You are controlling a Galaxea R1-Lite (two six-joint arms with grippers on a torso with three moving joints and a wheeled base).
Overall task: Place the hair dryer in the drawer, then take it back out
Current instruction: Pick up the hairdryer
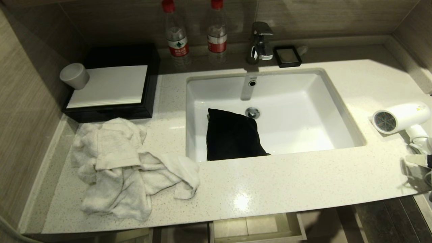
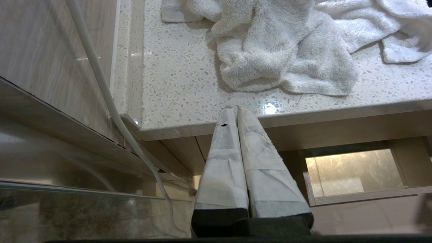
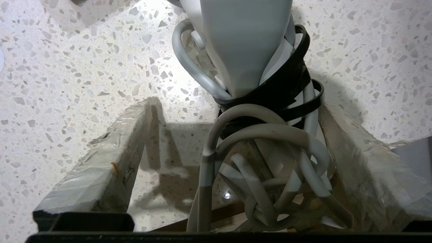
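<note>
I should close my right gripper on the coiled cord (image 3: 263,162), because its fingers are around the cord and at the same height as the black strap (image 3: 275,99).
The white hair dryer (image 1: 401,116) lies on the speckled counter at the far right, its round mesh grille facing the sink. My right gripper (image 1: 420,161) is at the counter's right edge, at the dryer's handle end. In the right wrist view the right gripper (image 3: 234,106) is open. The white handle (image 3: 246,40) and the coiled cord (image 3: 263,141), bound by a black strap, lie between its taped fingers (image 3: 111,158). The drawer (image 1: 293,229) stands pulled out under the counter's front edge. My left gripper (image 2: 234,108) is shut and empty, parked below the counter's left end.
A white sink (image 1: 303,101) holds a black cloth (image 1: 233,135). A crumpled white towel (image 1: 125,162) lies front left, with a black box (image 1: 111,81) and a grey cup (image 1: 75,76) behind it. Two bottles (image 1: 175,30), a faucet (image 1: 261,40) and a black dish (image 1: 287,56) line the back wall.
</note>
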